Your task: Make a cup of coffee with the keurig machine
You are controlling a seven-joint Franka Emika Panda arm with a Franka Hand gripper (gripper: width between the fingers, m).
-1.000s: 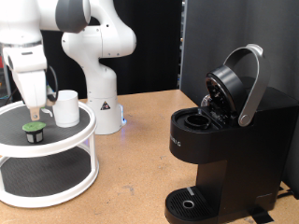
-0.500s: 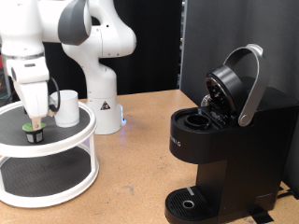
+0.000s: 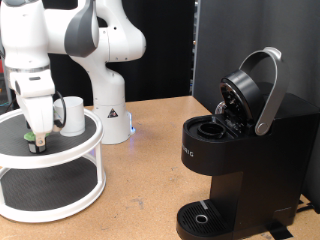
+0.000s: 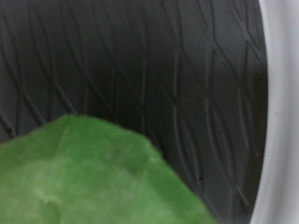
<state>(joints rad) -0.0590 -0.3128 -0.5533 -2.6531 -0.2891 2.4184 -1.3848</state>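
Observation:
My gripper closes on the pod next, since its fingers reach down around the green pod top, low over the dark ribbed mat.
The gripper is lowered onto the top tier of a white round stand at the exterior view's left. Its fingertips reach down around a small dark pod with a green top, which they mostly hide. In the wrist view the green pod top is a close blur over the stand's dark ribbed mat. The white cup stands upright on the same tier, just to the right of the gripper. The black keurig machine sits at the right with its lid and silver handle raised and its pod chamber open.
The arm's white base stands behind the stand. The stand has a lower tier with a dark mat. A round drip tray sits at the machine's foot. Bare wooden table lies between stand and machine.
The gripper has come down over the pod, which showed clear of the fingers a second ago and is now partly covered. Cup and machine have not moved.

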